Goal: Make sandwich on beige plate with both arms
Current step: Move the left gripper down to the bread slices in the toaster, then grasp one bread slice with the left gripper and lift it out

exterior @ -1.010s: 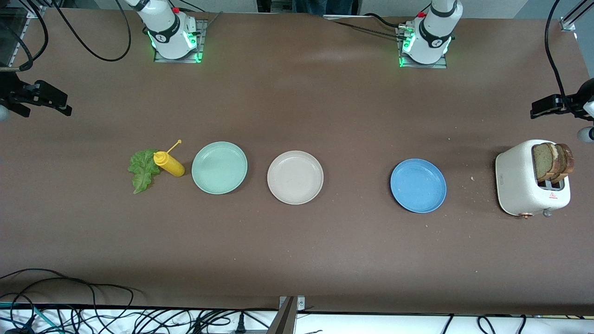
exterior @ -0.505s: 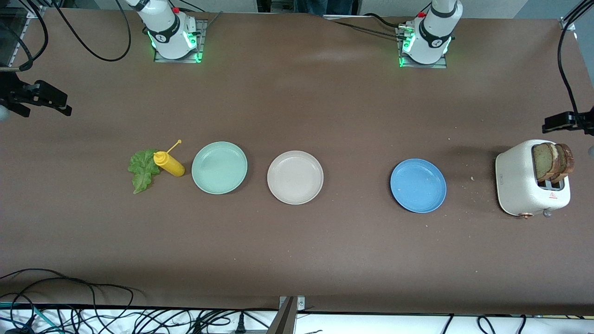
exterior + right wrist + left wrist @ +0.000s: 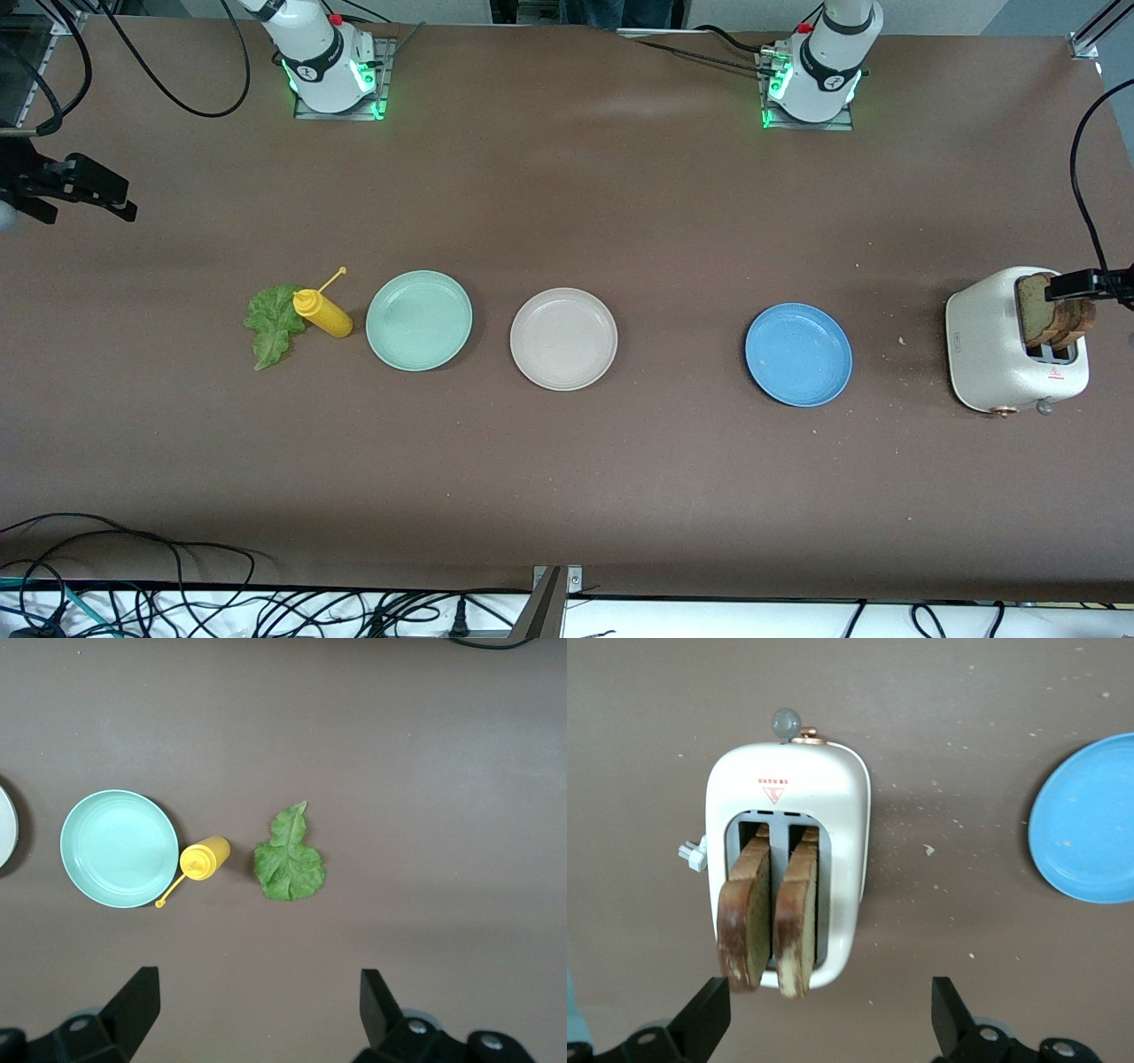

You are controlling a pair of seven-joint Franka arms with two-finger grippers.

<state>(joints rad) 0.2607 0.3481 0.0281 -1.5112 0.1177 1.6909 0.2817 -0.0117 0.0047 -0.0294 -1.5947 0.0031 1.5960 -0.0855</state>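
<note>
I will next use my left gripper to grab a bread slice by its crusted end standing out of the toaster [image 3: 992,354]. That will start the sandwich on the beige plate [image 3: 563,339].
Two tan bread slices [image 3: 1054,319] with dark crust stand upright in the slots of a white toaster [image 3: 992,354] at the left arm's end of the table. My left gripper [image 3: 1088,283] hangs open over them; the left wrist view shows both slices [image 3: 749,912] just ahead of the gripper [image 3: 830,1019], nothing between its fingers. The beige plate [image 3: 563,339] lies bare mid-table. A green lettuce leaf [image 3: 270,323] lies flat toward the right arm's end. My right gripper [image 3: 106,197] hovers open over bare table near that end, the leaf [image 3: 289,861] ahead of it [image 3: 260,1010].
A yellow squeeze bottle [image 3: 323,313] stands upright a little way from the lettuce, beside a mint green plate [image 3: 419,320]. A blue plate [image 3: 798,354] sits between the beige plate and the toaster. Crumbs dot the table near the toaster. Cables run along the table's near edge.
My left gripper has travelled toward the front camera and now sits over the bread in the toaster. The right arm and everything on the table stayed put.
</note>
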